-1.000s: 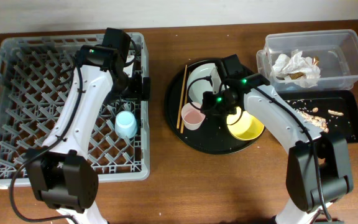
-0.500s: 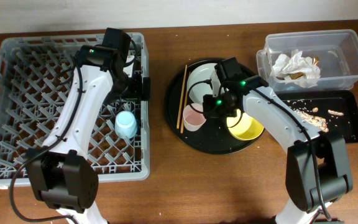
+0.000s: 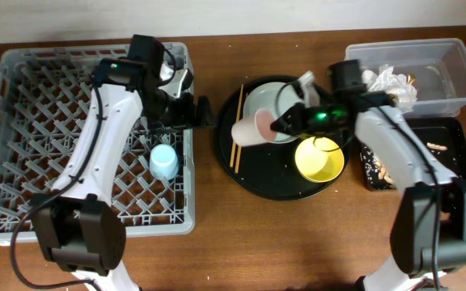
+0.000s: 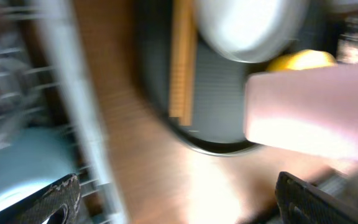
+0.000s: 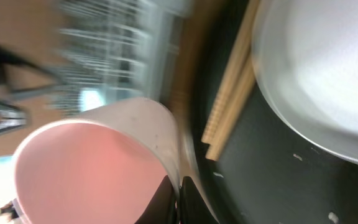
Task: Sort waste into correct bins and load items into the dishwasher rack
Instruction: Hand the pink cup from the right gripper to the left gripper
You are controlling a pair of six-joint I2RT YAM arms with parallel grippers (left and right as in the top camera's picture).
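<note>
The left gripper will next load the small pink cup (image 3: 253, 128) into the rack, so it will grab the cup around its base end, opposite the pinched rim.
My right gripper (image 3: 280, 125) is shut on the rim of the small pink cup (image 3: 253, 128) and holds it tilted above the left side of the round black tray. In the right wrist view its fingers (image 5: 178, 200) pinch the cup wall (image 5: 86, 168). My left gripper (image 3: 198, 109) is open and empty, just past the right wall of the dishwasher rack (image 3: 23, 129), a short way left of the cup. The left wrist view shows the cup (image 4: 309, 112) blurred ahead of the open jaws (image 4: 179, 205). The light blue cup (image 3: 163, 160) lies in the rack. The plate (image 3: 265, 103), yellow bowl (image 3: 319, 159) and chopsticks (image 3: 237, 129) rest on the round tray.
The large round black tray (image 3: 273, 186) lies between the rack and the bins. The clear tub (image 3: 439, 81) at the back right holds white napkins (image 3: 387, 81). The shallow black tray (image 3: 451, 153) in front of it holds brown scraps, partly hidden by my right arm.
My right gripper has lifted the pink cup off the round tray and tipped it toward the left. My left gripper has moved right, out past the rack's wall.
</note>
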